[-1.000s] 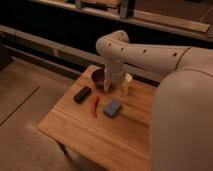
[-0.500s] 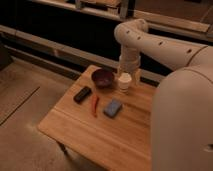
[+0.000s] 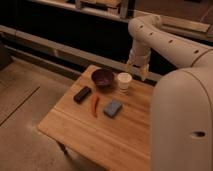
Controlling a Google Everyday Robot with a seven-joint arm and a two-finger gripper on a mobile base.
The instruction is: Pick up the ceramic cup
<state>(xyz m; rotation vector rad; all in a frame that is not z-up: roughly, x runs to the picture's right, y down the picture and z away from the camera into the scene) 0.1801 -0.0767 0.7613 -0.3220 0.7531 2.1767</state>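
The gripper picks up the ceramic cup by its rim (image 3: 125, 76) next.
The ceramic cup (image 3: 124, 81) is small, cream-white and upright on the far side of the wooden table (image 3: 115, 135), just right of the dark purple bowl (image 3: 103, 77). My gripper (image 3: 137, 70) hangs from the white arm just above and slightly right of the cup, not touching it. Its fingers stand apart and hold nothing.
A black block (image 3: 82, 94), a red stick-like object (image 3: 94, 105) and a blue sponge-like block (image 3: 113, 107) lie on the table in front of the bowl and cup. My white body (image 3: 182, 125) fills the right side. A dark ledge runs behind the table.
The arm has swung right and risen, from over the bowl to above the cup's right side. The bowl is now uncovered. The cup stays on the table.
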